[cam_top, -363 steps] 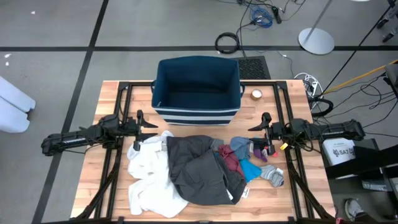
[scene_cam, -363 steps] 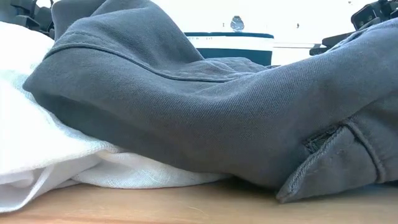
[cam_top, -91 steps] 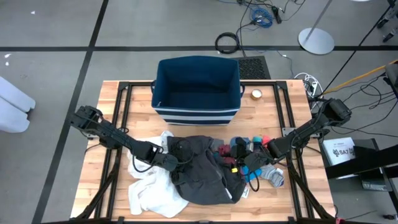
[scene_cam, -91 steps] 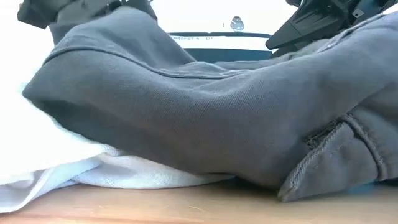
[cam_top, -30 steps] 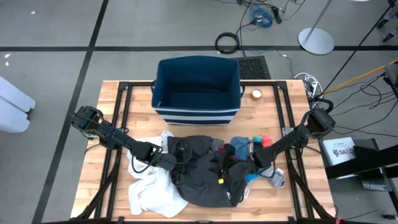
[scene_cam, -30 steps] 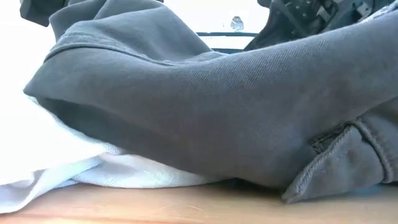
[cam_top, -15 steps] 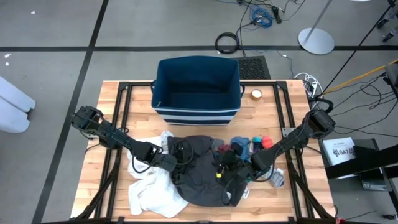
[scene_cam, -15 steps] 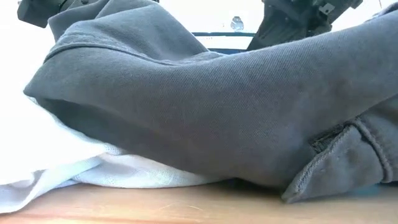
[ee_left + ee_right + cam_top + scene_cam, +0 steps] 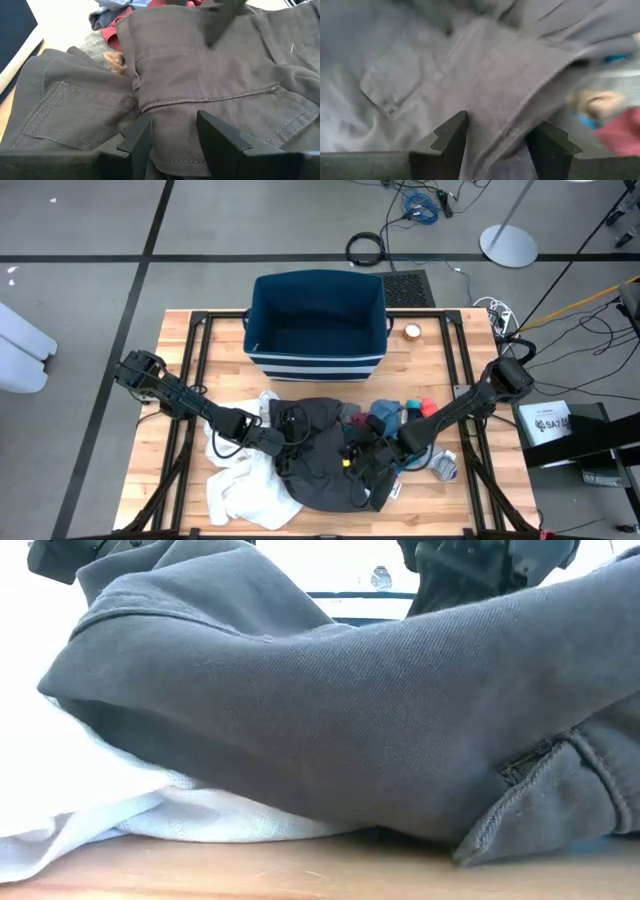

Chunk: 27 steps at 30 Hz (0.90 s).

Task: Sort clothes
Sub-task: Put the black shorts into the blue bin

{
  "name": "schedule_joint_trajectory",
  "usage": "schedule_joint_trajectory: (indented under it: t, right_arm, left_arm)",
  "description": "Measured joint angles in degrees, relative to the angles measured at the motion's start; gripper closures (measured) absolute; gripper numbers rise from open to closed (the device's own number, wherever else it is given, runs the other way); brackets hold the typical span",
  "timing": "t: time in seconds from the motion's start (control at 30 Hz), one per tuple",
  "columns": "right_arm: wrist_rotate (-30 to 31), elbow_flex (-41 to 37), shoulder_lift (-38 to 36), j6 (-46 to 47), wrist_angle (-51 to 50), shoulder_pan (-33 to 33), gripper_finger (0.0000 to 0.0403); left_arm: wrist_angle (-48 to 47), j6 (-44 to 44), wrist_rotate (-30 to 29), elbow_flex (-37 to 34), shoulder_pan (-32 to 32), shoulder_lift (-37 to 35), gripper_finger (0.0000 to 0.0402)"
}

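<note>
Next, my right gripper grabs the dark grey garment by its stitched edge [image 9: 507, 134]. Then it sorts the garment into the navy bin.
The clothes lie heaped at the table's near middle. A dark grey garment [image 9: 325, 460] lies on top, partly over a white one [image 9: 240, 485], and fills the low view [image 9: 350, 720]. To its right are maroon and blue pieces [image 9: 380, 420], a red piece [image 9: 428, 404] and a grey sock [image 9: 443, 470]. My left gripper [image 9: 290, 430] is open at the garment's left part, with a raised fold [image 9: 172, 107] between its fingers. My right gripper [image 9: 358, 455] is open over the garment's right part, its fingers astride a ridge of cloth [image 9: 495, 100]. My left gripper comes slanting down from the table's left with its open fingers [image 9: 142, 137] either side of a stitched fold of the dark grey garment. I cannot tell whether they touch it. My right gripper slants down from the table's right, astride a ridge of the same garment. Touch cannot be told.
The navy bin with white stripes [image 9: 318, 360] stands open at the far middle of the table. A small roll [image 9: 412, 332] lies to its right. Black frame rails [image 9: 195, 370] run along both sides. Bare wood shows at the left and right edges.
My right gripper has come down and moved a little toward the table's near side and left over the dark grey garment, staying open. The dark grey garment has shifted a little; the other clothes lie as before.
</note>
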Motion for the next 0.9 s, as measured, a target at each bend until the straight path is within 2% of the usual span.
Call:
schedule_joint_trajectory:
  t: [0.13, 0.23, 0.3, 0.4, 0.47, 0.67, 0.77, 0.9]
  right_arm:
    - [-3.94, 0.0, 4.89, -3.69, 5.51, -1.44, 0.0221]
    - [-6.32, 0.0, 6.76, -5.97, 6.89, -2.35, 0.0244]
    - [-7.03, 0.0, 6.93, -7.12, 6.87, -2.77, 0.028]
    - [-7.09, -0.03, 5.85, -10.14, 7.21, -3.06, 0.0362]
    - [-6.9, -0.09, 4.07, -13.14, 8.49, -3.06, 0.0389]
    - [-4.31, 2.68, -3.32, -23.24, 9.97, -2.29, 0.0398]
    - [-2.54, 4.26, -6.52, -28.4, 9.21, -1.5, 0.0398]
    - [-2.74, 6.81, -11.6, -35.23, 9.69, -1.34, 0.04]
  left_arm:
    - [0.0, 0.0, 0.0, -0.02, 0.0, 0.0, 0.0237]
    - [0.0, 0.01, 0.0, -0.02, 0.0, 0.0, 0.0237]
    - [-0.02, 0.0, -0.01, -0.02, 0.02, 0.0, 0.0237]
    - [0.0, 0.0, -0.01, -0.02, 0.0, 0.0, 0.0237]
    - [0.0, 0.0, -0.02, -0.02, 0.0, 0.0, 0.0237]
    - [1.19, -0.02, 0.03, -0.02, -0.02, 0.0, 0.0237]
    - [7.2, 0.99, 0.62, 0.0, -0.56, -0.11, 0.0237]
    - [16.0, 6.78, 1.53, 0.04, -2.56, -2.77, 0.0237]
